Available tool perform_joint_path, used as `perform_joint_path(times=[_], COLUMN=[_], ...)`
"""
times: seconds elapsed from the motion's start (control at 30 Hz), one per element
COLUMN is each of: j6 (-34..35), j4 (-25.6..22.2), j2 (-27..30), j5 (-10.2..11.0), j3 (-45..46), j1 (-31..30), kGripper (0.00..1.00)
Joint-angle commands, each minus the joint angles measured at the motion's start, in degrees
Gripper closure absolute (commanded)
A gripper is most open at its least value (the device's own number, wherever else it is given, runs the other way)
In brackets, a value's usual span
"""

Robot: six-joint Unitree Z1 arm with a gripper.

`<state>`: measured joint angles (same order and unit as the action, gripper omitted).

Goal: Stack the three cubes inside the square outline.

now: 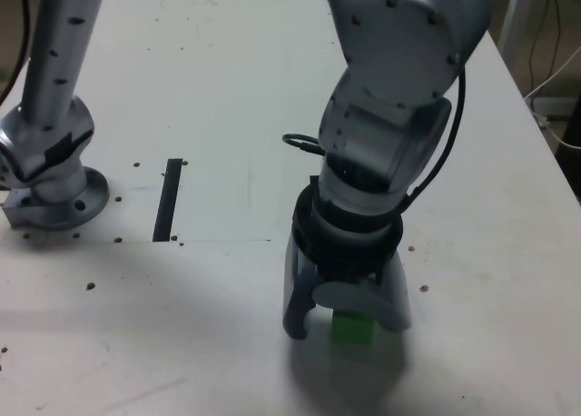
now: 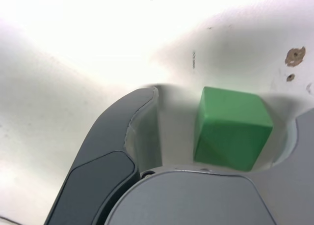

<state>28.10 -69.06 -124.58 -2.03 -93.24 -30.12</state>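
I'll grab the green cube (image 1: pixel 352 329) by two opposite sides next, to stack the cubes inside the square outline.
A green cube (image 1: pixel 350 328) (image 2: pixel 230 128) rests on the white table near its front edge. My gripper (image 1: pixel 348 330) (image 2: pixel 223 109) is lowered over it and stands open, one dark finger (image 2: pixel 115 146) on each side of the cube. The wrist view shows a clear gap between that finger and the cube, and a narrower gap on the other side. The cube sits flat on the table. No other cube shows in either view. The square outline is out of view, possibly hidden behind the arm.
A straight black strip (image 1: pixel 168 200) lies on the table at the exterior view's left. To its left the arm's base (image 1: pixel 56 193) is bolted down. Small screw holes (image 2: pixel 295 56) dot the table. The table's edge (image 1: pixel 545 134) runs along the exterior view's right.
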Motion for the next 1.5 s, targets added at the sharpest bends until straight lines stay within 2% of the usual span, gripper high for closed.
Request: perform_joint_path(times=[0.0,0.3,0.53,0.63,0.77,0.87,1.1,1.37,1.47], j6=[-0.4,-0.9,-1.2,-1.3,-1.3,-1.3,-1.3,-2.5,-3.1], j4=[0.4,0.2,0.2,0.4,1.8,2.4,0.9,-6.3,-7.5], j2=[-0.6,-0.8,-0.6,-0.4,0.1,0.5,1.4,5.7,7.6], j5=[0.4,0.7,2.3,3.1,5.2,5.9,5.6,5.7,6.6], j3=[0.0,-0.6,-0.9,-1.1,-1.2,-1.3,-1.1,-1.9,-2.5], j1=[0.2,0.5,0.7,0.8,0.8,0.6,0.5,0.5,0.8], kGripper=[0.17,0.34,0.45,0.57,0.80,0.89,0.94,0.94,0.94])
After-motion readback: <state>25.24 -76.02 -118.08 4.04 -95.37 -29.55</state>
